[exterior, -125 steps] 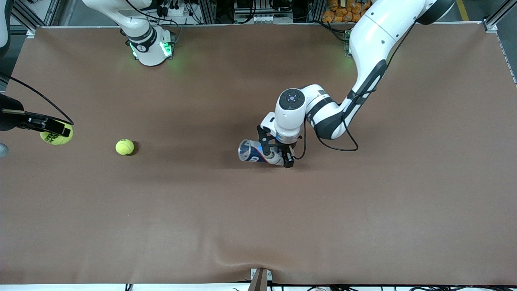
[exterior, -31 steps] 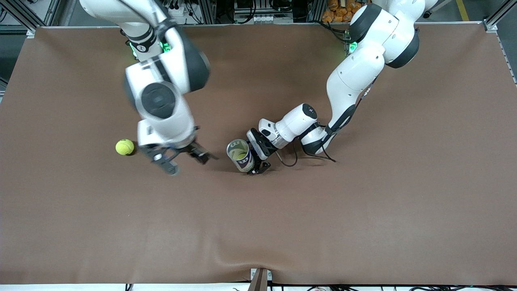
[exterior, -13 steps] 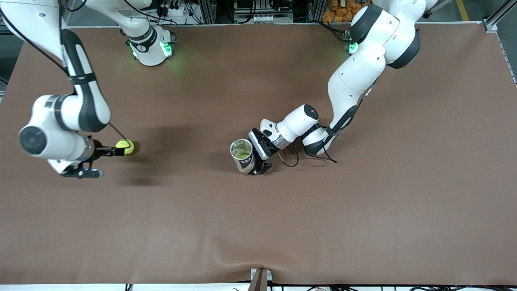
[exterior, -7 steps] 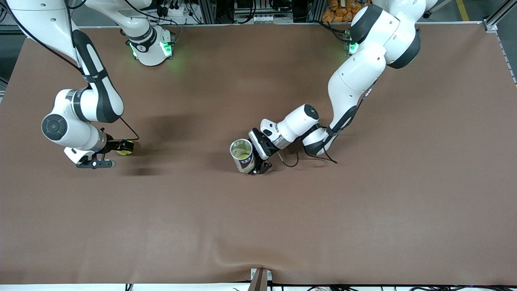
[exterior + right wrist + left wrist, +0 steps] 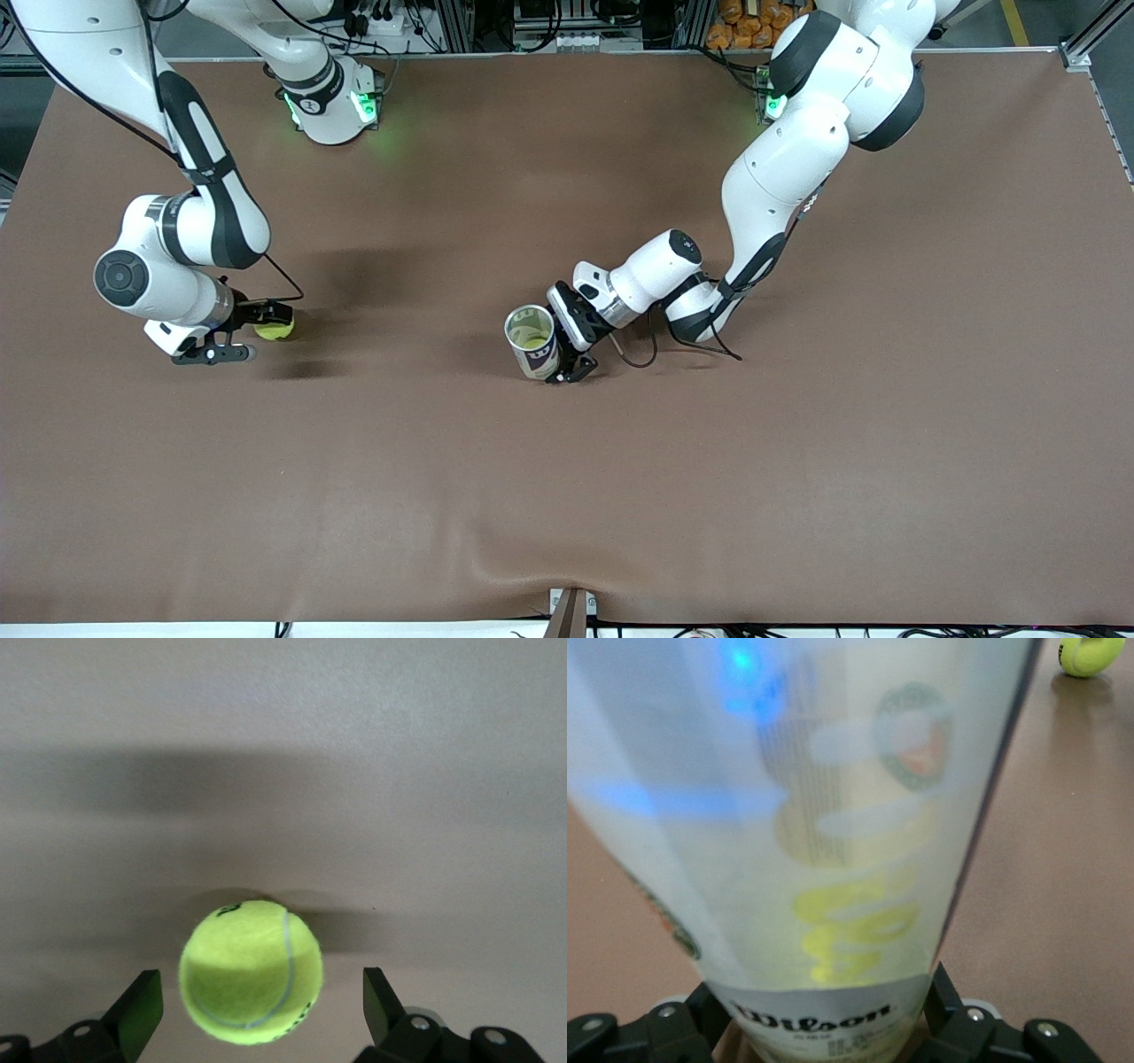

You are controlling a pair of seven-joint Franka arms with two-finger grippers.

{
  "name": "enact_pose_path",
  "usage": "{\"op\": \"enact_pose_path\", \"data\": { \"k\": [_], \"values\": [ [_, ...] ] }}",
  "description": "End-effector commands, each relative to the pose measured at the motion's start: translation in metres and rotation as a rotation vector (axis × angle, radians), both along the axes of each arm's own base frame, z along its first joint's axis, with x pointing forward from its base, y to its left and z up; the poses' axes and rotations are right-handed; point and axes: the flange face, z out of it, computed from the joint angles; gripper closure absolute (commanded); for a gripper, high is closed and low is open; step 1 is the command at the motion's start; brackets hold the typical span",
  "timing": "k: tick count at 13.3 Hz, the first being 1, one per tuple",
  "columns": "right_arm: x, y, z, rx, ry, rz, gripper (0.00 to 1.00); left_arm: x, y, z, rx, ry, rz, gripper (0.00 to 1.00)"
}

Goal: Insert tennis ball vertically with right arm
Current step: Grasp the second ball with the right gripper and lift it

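I need to grab the yellow tennis ball with my right gripper by its round middle (image 5: 275,330), to put it vertically into the clear ball can (image 5: 535,357).
A yellow tennis ball (image 5: 275,330) lies on the brown table (image 5: 620,496) toward the right arm's end. My right gripper (image 5: 250,334) is low beside it, open, one finger on each side of the ball without touching it; the right wrist view shows the ball (image 5: 251,972) between the spread fingers (image 5: 142,1012) of the right gripper (image 5: 257,1014). My left gripper (image 5: 560,344) is shut on an upright clear ball can (image 5: 535,357) at mid-table, with a yellow ball (image 5: 532,340) inside. In the left wrist view the can (image 5: 833,859) fills the frame above the left gripper (image 5: 824,1032).
The loose ball also shows small in the left wrist view (image 5: 1087,654). Both arm bases stand along the table edge farthest from the front camera. The tablecloth has a wrinkle (image 5: 523,567) near the camera-side edge.
Over the last second my right arm swung in and brought its open fingers around the loose ball on the table. The left arm has moved and turned the can from its side to upright.
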Motion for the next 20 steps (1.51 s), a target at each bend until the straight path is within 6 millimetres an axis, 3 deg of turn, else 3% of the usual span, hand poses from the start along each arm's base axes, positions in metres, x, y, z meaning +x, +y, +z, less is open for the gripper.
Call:
{"op": "enact_pose_path", "data": {
  "k": [1, 5, 7, 8, 9, 13, 17, 20],
  "values": [
    [-0.003, -0.002, -0.014, 0.002, -0.003, 0.020, 0.00, 0.001, 0.002, -0.003, -0.016, -0.018, -0.010, 0.10],
    [-0.004, 0.000, -0.021, 0.000, 0.001, 0.008, 0.00, 0.001, 0.002, -0.003, -0.017, -0.018, -0.010, 0.10],
    [-0.004, -0.001, -0.021, 0.002, 0.004, 0.019, 0.89, 0.001, 0.002, -0.003, -0.017, -0.019, -0.010, 0.10],
    [-0.001, 0.000, -0.015, 0.005, -0.001, 0.036, 1.00, 0.001, 0.002, -0.003, -0.017, -0.019, -0.010, 0.10],
    [0.000, 0.002, -0.008, 0.007, 0.012, 0.044, 1.00, 0.001, 0.002, -0.003, -0.016, -0.018, -0.010, 0.10],
    [0.043, 0.023, 0.071, 0.004, 0.078, 0.021, 1.00, 0.001, 0.002, -0.003, -0.017, -0.019, -0.010, 0.10],
    [0.074, 0.074, 0.146, -0.035, 0.095, -0.074, 1.00, 0.001, 0.002, -0.003, -0.016, -0.018, -0.010, 0.10],
    [0.081, 0.131, 0.195, -0.058, 0.096, -0.157, 1.00, 0.001, 0.002, -0.003, -0.016, -0.017, -0.009, 0.10]
  ]
}}
